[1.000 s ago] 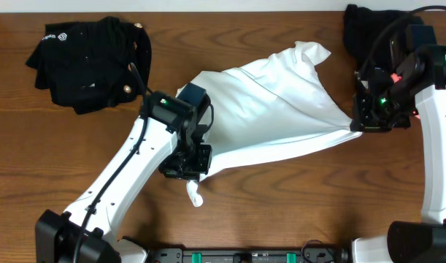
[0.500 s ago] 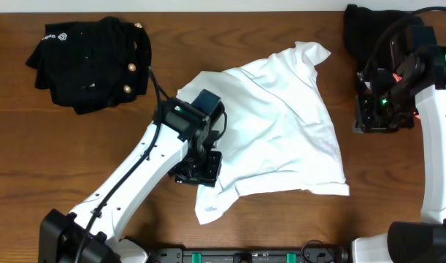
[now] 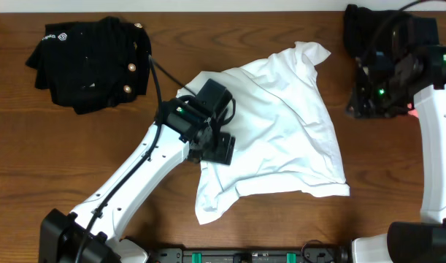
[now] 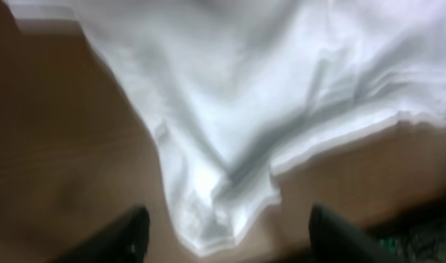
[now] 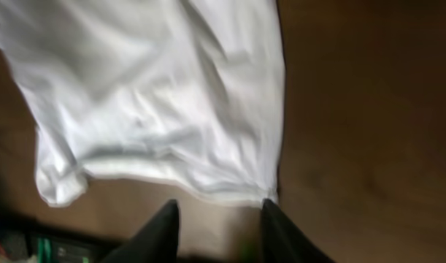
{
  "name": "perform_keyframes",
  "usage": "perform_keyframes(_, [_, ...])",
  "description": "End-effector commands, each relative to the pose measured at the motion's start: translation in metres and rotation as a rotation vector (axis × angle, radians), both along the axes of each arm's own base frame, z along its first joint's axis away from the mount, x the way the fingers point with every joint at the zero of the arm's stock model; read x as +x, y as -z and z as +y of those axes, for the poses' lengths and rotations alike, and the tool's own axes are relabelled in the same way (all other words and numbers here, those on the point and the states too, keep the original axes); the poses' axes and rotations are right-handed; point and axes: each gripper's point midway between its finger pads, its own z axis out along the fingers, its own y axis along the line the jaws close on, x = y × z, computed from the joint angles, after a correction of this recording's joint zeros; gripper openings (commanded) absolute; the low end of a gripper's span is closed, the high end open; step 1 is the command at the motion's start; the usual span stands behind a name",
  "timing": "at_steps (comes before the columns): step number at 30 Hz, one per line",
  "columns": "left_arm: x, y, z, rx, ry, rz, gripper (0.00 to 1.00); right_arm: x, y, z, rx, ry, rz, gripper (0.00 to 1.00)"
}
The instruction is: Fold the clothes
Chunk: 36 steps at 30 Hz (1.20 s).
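I will next bring my right gripper down on the right part of the white T-shirt, in from its near hem (image 3: 326, 189). Then I can shift and straighten it for folding.
The white T-shirt (image 3: 281, 124) lies loosely spread in the middle of the wooden table, its lower left corner bunched (image 3: 208, 204). My left gripper (image 3: 221, 148) hovers over the shirt's left edge. In the left wrist view it (image 4: 230, 223) is open, and a shirt corner (image 4: 208, 219) lies on the table below, touching neither finger. My right gripper (image 3: 359, 109) is off the shirt's right side, above the table. In the right wrist view it (image 5: 219, 215) is open, with the shirt hem (image 5: 230, 186) just beyond its fingertips.
A black garment with gold buttons (image 3: 91, 62) lies heaped at the back left. Another black piece (image 3: 363, 25) sits at the back right corner, behind my right arm. Bare wood (image 3: 398, 190) shows in front and at the right.
Both grippers have opened and let go of the white T-shirt, which has dropped and spread on the table. My left gripper moved back and right over it; my right drew back.
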Motion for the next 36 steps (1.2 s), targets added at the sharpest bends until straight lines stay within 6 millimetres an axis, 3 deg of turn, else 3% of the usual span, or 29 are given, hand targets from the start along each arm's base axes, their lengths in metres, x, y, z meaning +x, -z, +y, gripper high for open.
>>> perform_keyframes(1, [0.044, -0.007, 0.018, 0.087, -0.071, -0.192, 0.72, 0.010, -0.009, 0.033, 0.064, -0.107, -0.085, 0.41])
perform_keyframes(6, [0.086, -0.020, 0.028, 0.036, -0.163, -0.320, 0.73, 0.033, -0.005, 0.069, 0.069, -0.214, -0.184, 0.48])
perform_keyframes(10, [0.107, -0.025, 0.053, 0.027, -0.250, -0.356, 0.77, 0.048, 0.011, 0.093, 0.099, -0.212, -0.233, 0.49])
perform_keyframes(13, [0.118, -0.026, 0.077, 0.033, -0.322, -0.366, 0.78, 0.053, 0.027, 0.101, 0.126, -0.158, -0.224, 0.49])
perform_keyframes(17, [0.134, -0.030, 0.110, 0.028, -0.442, -0.386, 0.78, 0.039, 0.065, 0.101, 0.154, -0.068, -0.118, 0.47])
perform_keyframes(21, [0.150, -0.038, 0.129, 0.012, -0.493, -0.444, 0.84, 0.005, 0.102, 0.105, 0.186, -0.045, 0.038, 0.43])
perform_keyframes(24, [0.167, -0.047, 0.124, -0.002, -0.420, -0.521, 0.86, -0.021, 0.122, 0.107, 0.186, -0.038, 0.140, 0.41])
perform_keyframes(27, [0.182, -0.043, 0.091, -0.108, -0.228, -0.549, 0.86, -0.046, 0.137, 0.113, 0.166, -0.049, 0.226, 0.41])
perform_keyframes(29, [0.187, -0.030, 0.076, -0.142, -0.156, -0.533, 0.86, -0.056, 0.141, 0.116, 0.156, -0.052, 0.263, 0.39])
perform_keyframes(32, [0.193, -0.001, 0.069, -0.121, -0.119, -0.491, 0.83, -0.065, 0.143, 0.114, 0.120, -0.015, 0.301, 0.33])
perform_keyframes(36, [0.198, 0.031, 0.061, -0.134, -0.065, -0.442, 0.71, -0.068, 0.145, 0.111, 0.080, 0.033, 0.314, 0.33])
